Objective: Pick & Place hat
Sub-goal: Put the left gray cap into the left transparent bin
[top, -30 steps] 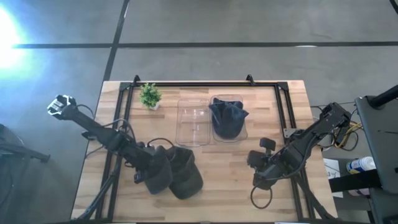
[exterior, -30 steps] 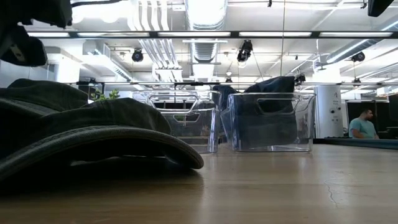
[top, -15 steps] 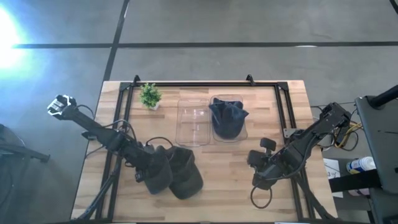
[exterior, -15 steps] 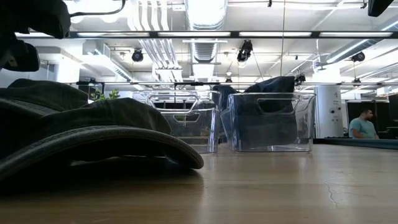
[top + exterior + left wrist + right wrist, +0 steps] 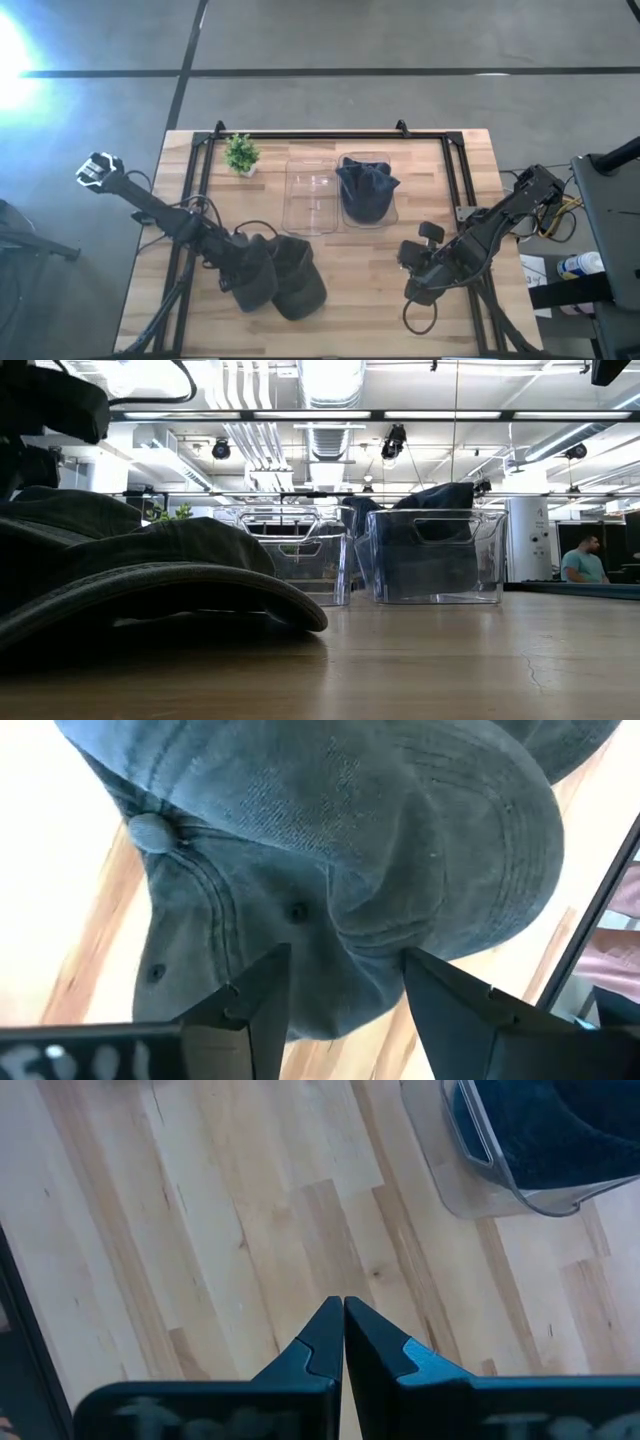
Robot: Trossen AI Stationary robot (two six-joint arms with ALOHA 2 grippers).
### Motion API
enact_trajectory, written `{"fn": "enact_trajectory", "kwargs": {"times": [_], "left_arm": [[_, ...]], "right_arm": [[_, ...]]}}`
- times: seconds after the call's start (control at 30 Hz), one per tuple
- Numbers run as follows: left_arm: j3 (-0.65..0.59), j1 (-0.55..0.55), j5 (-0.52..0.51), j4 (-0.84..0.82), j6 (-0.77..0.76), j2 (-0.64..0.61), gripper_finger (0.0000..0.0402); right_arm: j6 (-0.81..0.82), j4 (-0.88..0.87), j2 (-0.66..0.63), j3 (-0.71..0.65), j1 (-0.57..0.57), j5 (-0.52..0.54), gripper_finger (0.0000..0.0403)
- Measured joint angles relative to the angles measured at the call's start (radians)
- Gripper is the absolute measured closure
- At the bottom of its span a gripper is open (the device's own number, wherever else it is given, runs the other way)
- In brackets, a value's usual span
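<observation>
My left gripper grips the cap by the fold on its top beside the cap's brim point(image 5: 348, 958) next, for the empty clear bin.
A dark blue-grey cap point(image 5: 300, 285) lies on the table near its front edge, left of centre, brim point(image 5: 200, 588) down on the wood. My left gripper point(image 5: 258, 280) is open right over the cap's crown point(image 5: 350, 840). Its two fingers stand on either side of a raised fold point(image 5: 345, 935) below the top button point(image 5: 150, 832). My right gripper point(image 5: 412, 290) is shut and empty above bare wood at the front right point(image 5: 343, 1305). A second dark cap point(image 5: 366, 188) lies on the table beside the first, and a third sits in the right clear bin. My left gripper comes at the cap from above, fingers point(image 5: 270, 980) pointing down on either side of the raised fold of the crown. I cannot tell whether the fingertips touch the cloth. The cap lies flat on the table.
Two clear plastic bins stand side by side at the table's middle back: the left one point(image 5: 310, 195) is empty, the right one point(image 5: 385, 215) holds a third cap. A small potted plant point(image 5: 241, 153) stands at the back left. A black frame point(image 5: 330, 135) runs along the table's back and sides.
My left gripper has come down a little toward the cap, as the low view shows its dark body sinking at the left. The cap has stayed where it was.
</observation>
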Motion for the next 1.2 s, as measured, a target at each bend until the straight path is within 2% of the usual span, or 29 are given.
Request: {"fn": "enact_trajectory", "kwargs": {"times": [0.23, 0.6, 0.8, 0.9, 1.07, 1.2], "left_arm": [[-0.059, 0.002, 0.013, 0.180, 0.023, 0.000, 0.0216], [-0.111, 0.025, -0.002, 0.221, 0.069, 0.000, 0.0216], [-0.140, 0.048, 0.009, 0.297, 0.089, 0.000, 0.0222], [-0.146, 0.050, 0.013, 0.315, 0.089, 0.000, 0.0259], [-0.154, 0.050, 0.025, 0.328, 0.088, -0.001, 0.0375], [-0.154, 0.050, 0.023, 0.327, 0.089, -0.001, 0.0393]], "right_arm": [[-0.001, 0.002, 0.000, 0.000, 0.000, 0.000, 0.0394], [-0.003, 0.006, 0.000, 0.000, 0.000, 0.000, 0.0394], [-0.002, 0.008, 0.000, 0.000, 0.000, 0.001, 0.0394], [-0.003, 0.009, 0.000, 0.000, 0.000, 0.001, 0.0394], [-0.004, 0.009, 0.000, 0.000, 0.000, 0.002, 0.0394], [-0.007, 0.009, 0.000, 0.000, 0.000, 0.002, 0.0394]]}}
